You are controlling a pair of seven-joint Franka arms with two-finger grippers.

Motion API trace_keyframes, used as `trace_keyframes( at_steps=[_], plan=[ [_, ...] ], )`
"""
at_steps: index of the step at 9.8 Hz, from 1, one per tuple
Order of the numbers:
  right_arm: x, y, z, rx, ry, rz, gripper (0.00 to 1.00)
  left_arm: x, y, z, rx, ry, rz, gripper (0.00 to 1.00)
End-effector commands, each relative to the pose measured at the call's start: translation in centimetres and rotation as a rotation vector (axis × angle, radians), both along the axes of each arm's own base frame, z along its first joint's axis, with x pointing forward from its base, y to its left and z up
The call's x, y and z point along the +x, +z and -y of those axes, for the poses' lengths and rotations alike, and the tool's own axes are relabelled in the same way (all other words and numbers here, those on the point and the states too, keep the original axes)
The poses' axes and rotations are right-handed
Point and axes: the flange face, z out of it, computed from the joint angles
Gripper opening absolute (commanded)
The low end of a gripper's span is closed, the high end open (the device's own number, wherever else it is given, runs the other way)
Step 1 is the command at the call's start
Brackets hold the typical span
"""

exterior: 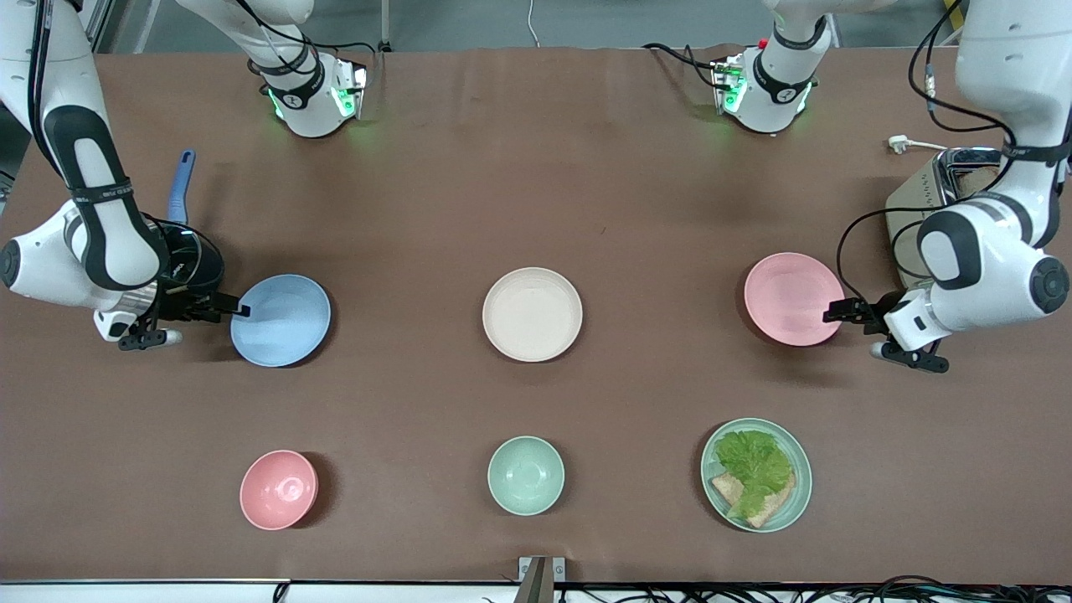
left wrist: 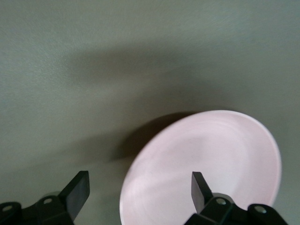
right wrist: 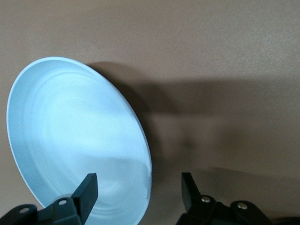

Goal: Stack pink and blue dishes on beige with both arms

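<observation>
My left gripper grabs the pink plate by its thin rim (exterior: 840,306) next, since the pink plate's round side (exterior: 790,297) spreads wider than my open fingers.
The pale blue plate (exterior: 280,320) lies toward the right arm's end of the table, the pale pink plate (exterior: 791,298) toward the left arm's end, and the beige plate (exterior: 533,314) between them. My right gripper (exterior: 241,310) is at the blue plate's outer edge. In the right wrist view it (right wrist: 139,190) is open astride the rim of the blue plate (right wrist: 70,136), with one finger (right wrist: 88,188) over the plate. My left gripper (exterior: 833,311) is open astride the pink plate's (left wrist: 211,159) rim, with one finger (left wrist: 199,187) over the plate. All three plates lie flat on the table.
Nearer the front camera stand a small pink bowl (exterior: 279,489), a mint-green bowl (exterior: 526,475) and a mint-green plate (exterior: 804,486) with lettuce and bread. A silver appliance (exterior: 938,197) sits by the left arm. A blue-handled utensil (exterior: 182,186) lies by the right arm.
</observation>
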Motion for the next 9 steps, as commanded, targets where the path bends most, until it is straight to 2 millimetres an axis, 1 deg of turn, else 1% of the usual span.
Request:
trace_keyframes(
  at_steps=[1, 2, 3, 4, 5, 6, 7, 8, 9],
  plan=[
    [-0.8, -1.2, 0.2, 0.011, -0.017, 0.008, 0.68, -1.0, -3.5, -0.1, -0.010, -0.005, -0.034, 0.83],
    [-0.8, -1.4, -0.2, 0.017, -0.017, 0.003, 0.59, -1.7, -4.2, -0.1, -0.011, -0.004, -0.054, 0.70],
    [-1.0, -1.9, -0.1, 0.015, -0.020, -0.003, 0.51, -2.2, -4.5, -0.2, -0.016, -0.011, -0.062, 0.52],
    [-1.0, -1.9, -0.2, 0.015, -0.018, -0.003, 0.36, -2.6, -4.6, -0.3, -0.028, -0.044, -0.067, 0.07],
    [-1.0, -1.9, -0.1, 0.016, -0.020, -0.004, 0.20, -2.9, -4.7, -0.1, -0.030, -0.050, -0.072, 0.00],
    [-0.8, -1.7, -0.3, 0.020, -0.025, -0.008, 0.02, -2.8, -4.1, -0.4, -0.033, -0.059, -0.061, 0.00],
    [-0.6, -1.3, -0.6, 0.044, -0.023, -0.027, 0.01, -2.5, -2.9, -0.5, -0.038, -0.061, -0.052, 0.00],
    [0.3, 0.2, -0.3, 0.074, -0.035, -0.050, 0.01, -2.0, -0.3, 0.1, -0.048, -0.059, -0.036, 0.00],
    [1.1, 2.1, 0.6, 0.098, -0.044, -0.068, 0.01, -1.3, 3.0, 1.0, -0.056, -0.064, -0.005, 0.00]
  ],
)
